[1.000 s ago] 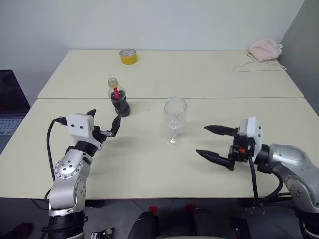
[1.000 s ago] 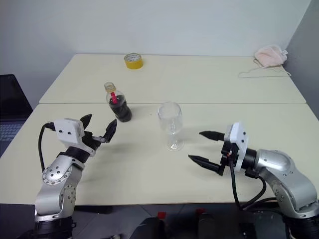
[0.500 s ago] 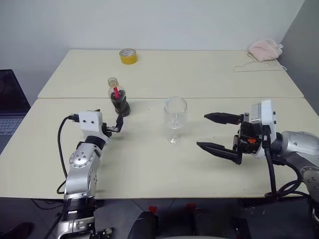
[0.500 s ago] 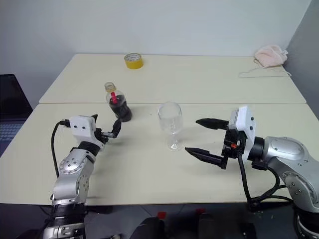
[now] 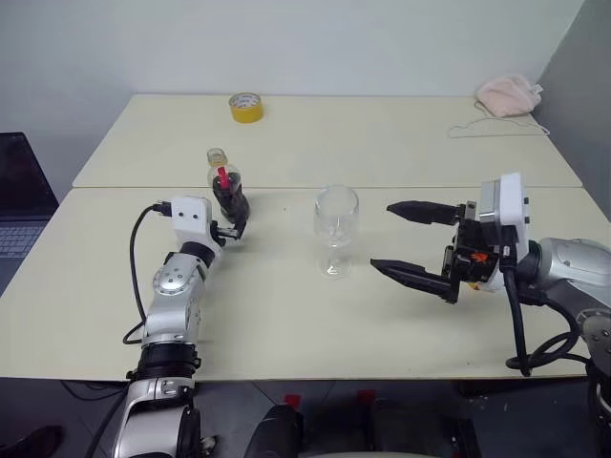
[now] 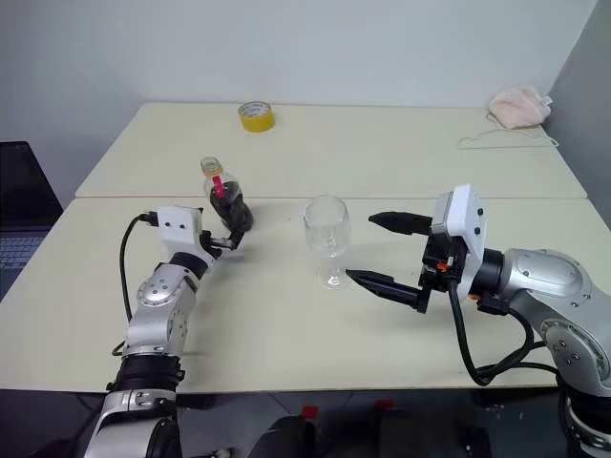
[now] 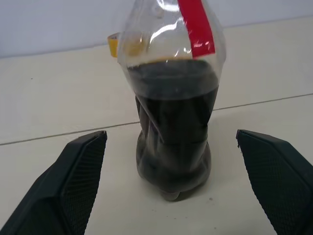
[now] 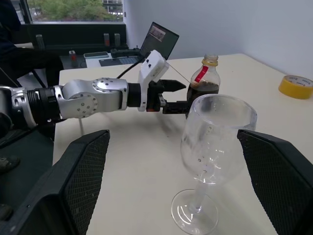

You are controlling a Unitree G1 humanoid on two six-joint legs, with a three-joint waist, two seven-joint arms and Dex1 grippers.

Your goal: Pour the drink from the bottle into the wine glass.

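Observation:
The fingers stop short of the bottle's dark body (image 5: 230,197), so it is too early to close. My left gripper moves toward it first, then closes.
The bottle (image 5: 227,191), small and clear with an open mouth, a yellow neck ring and a red neck label, stands upright left of centre, holding the dark drink (image 7: 171,112). My left gripper (image 5: 233,228) is open and level at the bottle's near side. In the left wrist view its fingers (image 7: 73,181) flank the bottle without touching it. The empty wine glass (image 5: 335,229) stands upright at the table's middle. To its right, my right gripper (image 5: 382,236) is open and points toward the glass, a short gap away.
A yellow tape roll (image 5: 245,107) lies at the far side of the back table. A pink cloth (image 5: 506,93) with a thin cord sits at the far right. A laptop (image 5: 19,191) is off the left edge. A seam (image 5: 430,188) joins the two tables.
My left gripper has moved forward, from well short of the bottle to right up at it. My right gripper has risen and drawn closer to the glass. Both stay open.

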